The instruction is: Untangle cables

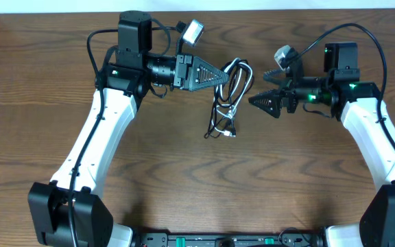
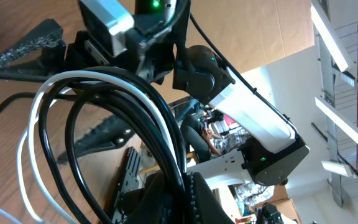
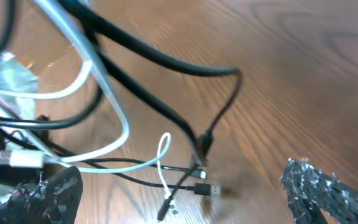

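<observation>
A gap separates the cable loops from my right gripper's open fingers, so I should bring my right gripper over to grip the cables first, before my left gripper lowers about 9 cm and releases them.
The cables (image 1: 228, 92) are a tangle of thin black and white cords hanging from the left gripper down to plug ends dangling above the table (image 1: 219, 132). My left gripper (image 1: 222, 77) is shut on the top of the bundle. In the left wrist view the black and white loops (image 2: 104, 93) run down into its pinched jaws (image 2: 188, 190). My right gripper (image 1: 259, 92) is open and empty, just right of the bundle. In the right wrist view its two fingers (image 3: 179, 177) stand wide apart, with the plug ends (image 3: 197, 183) hanging in the air between them.
The wooden table (image 1: 184, 178) spreads out in front of the cables. The left arm (image 1: 101, 130) and the right arm (image 1: 376, 130) run along the two sides. A white surface shows behind the table's back edge.
</observation>
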Available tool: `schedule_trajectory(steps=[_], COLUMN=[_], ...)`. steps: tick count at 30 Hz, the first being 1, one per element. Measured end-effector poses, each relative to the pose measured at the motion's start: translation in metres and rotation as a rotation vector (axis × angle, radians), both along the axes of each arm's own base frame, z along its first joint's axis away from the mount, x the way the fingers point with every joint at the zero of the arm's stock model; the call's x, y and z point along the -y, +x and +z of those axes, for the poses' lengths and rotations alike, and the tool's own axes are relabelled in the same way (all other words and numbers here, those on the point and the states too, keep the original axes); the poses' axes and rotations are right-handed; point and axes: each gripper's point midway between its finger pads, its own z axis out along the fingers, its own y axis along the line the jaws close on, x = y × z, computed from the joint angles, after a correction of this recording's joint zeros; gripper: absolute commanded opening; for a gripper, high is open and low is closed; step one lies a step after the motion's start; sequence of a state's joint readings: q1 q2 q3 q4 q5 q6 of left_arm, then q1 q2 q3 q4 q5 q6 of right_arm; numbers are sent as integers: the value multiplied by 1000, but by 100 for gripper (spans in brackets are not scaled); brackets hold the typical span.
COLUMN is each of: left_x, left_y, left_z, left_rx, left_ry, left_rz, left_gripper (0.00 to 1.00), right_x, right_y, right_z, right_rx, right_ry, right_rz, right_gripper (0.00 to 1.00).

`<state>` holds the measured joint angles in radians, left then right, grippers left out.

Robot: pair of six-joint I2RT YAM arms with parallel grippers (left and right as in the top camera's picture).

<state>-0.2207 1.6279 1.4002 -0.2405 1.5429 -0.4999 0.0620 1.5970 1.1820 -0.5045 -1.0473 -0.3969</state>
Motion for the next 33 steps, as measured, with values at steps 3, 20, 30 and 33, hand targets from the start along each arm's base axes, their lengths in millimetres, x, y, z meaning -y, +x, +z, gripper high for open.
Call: schedule_trajectory(steps=[3, 20, 30, 33], left_x=[0, 0, 0, 0], left_y=[0, 0, 0, 0], left_z=[0, 0, 0, 0], left_rx=[-1, 1, 2, 2], left_ry=[0, 0, 0, -1], left_rz=[0, 0, 0, 0], left_gripper=[7, 7, 7, 7], right_x=[-3, -43, -44, -52], right_y=[-1, 59, 92, 86], right_z=[7, 14, 32, 39], right_rx=[34, 251, 392, 404], right_ry=[30, -146, -98, -54], right_rz=[29, -218, -295, -246], right_gripper=[99, 94, 59, 11])
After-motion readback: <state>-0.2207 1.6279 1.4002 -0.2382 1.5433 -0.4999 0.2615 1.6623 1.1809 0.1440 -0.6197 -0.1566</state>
